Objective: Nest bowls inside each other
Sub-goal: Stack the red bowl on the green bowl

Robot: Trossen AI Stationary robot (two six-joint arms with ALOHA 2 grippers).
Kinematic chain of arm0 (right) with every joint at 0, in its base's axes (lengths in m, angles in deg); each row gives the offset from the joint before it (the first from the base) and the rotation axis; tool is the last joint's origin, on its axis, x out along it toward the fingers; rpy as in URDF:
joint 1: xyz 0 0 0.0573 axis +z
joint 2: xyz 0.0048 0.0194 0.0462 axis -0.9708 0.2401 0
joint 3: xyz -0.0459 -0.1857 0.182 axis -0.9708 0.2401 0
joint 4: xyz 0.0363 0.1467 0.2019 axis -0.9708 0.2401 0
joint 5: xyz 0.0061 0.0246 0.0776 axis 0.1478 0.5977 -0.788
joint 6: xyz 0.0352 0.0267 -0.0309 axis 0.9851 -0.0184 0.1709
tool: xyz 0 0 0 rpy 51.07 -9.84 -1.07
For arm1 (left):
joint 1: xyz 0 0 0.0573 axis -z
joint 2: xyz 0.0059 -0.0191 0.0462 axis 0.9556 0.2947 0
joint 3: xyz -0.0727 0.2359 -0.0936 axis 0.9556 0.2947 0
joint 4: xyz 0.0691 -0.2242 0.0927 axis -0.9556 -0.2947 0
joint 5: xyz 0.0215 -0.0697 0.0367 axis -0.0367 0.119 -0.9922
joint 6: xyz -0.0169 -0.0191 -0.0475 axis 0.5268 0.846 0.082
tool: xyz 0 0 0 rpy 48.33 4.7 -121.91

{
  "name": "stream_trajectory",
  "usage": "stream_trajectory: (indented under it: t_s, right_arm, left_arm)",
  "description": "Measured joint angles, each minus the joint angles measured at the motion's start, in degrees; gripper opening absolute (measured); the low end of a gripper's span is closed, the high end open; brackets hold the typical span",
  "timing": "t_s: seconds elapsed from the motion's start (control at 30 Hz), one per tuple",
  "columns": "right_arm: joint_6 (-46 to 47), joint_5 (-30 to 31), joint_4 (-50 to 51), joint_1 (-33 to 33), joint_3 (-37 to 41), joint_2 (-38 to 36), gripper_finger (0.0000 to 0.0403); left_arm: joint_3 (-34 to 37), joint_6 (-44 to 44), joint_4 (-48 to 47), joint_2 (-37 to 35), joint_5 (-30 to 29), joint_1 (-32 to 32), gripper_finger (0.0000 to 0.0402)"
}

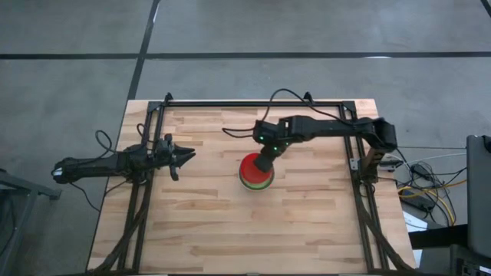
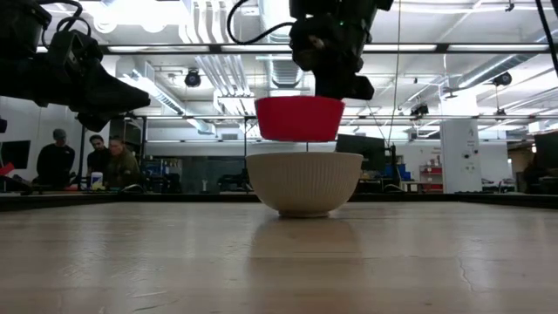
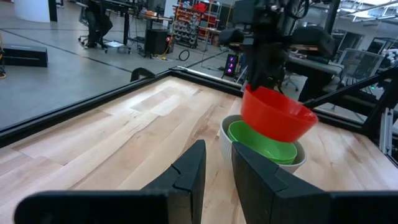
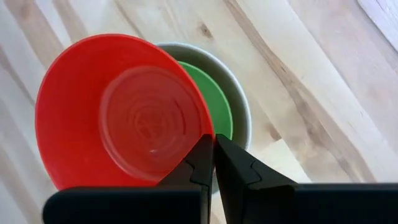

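Note:
The red bowl [image 1: 253, 169] hangs off-center and shows a crescent of green bowl [image 1: 259, 185], so my right gripper needs to center and lower the red bowl before letting go of it.
A red bowl [image 1: 253, 169] hangs just above a stack near the table's middle. The stack is a green bowl [image 3: 261, 144] nested in a pale grey-white bowl [image 2: 305, 183], whose base rests on the wood. My right gripper [image 1: 265, 158] is shut on the red bowl, reaching in from the right. The red bowl covers most of the stack from above. My left gripper [image 1: 187, 156] waits at the table's left side, open with a narrow gap and nothing between its fingers, pointing toward the bowls. My right gripper pinches the red bowl's rim [image 4: 208, 132] on its far-right side, one finger inside the bowl and one outside. The fingers slant steeply down from above. The bowl is lifted clear, mouth up and slightly tilted, right over the green bowl.
A black metal frame [image 1: 230, 102] runs along the table's far edge and both sides. Bare wood lies between the stack and the near edge. People [image 2: 87, 161] stand in the room beyond the far edge.

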Motion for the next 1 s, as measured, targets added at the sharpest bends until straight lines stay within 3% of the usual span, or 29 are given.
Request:
stream_trajectory:
  t_s: [1.0]
  right_arm:
    - [2.9,0.7,-2.0,-0.2,4.0,1.5,0.0008]
  left_arm:
    - [0.0,0.0,0.0,0.0,0.0,0.0,0.0083]
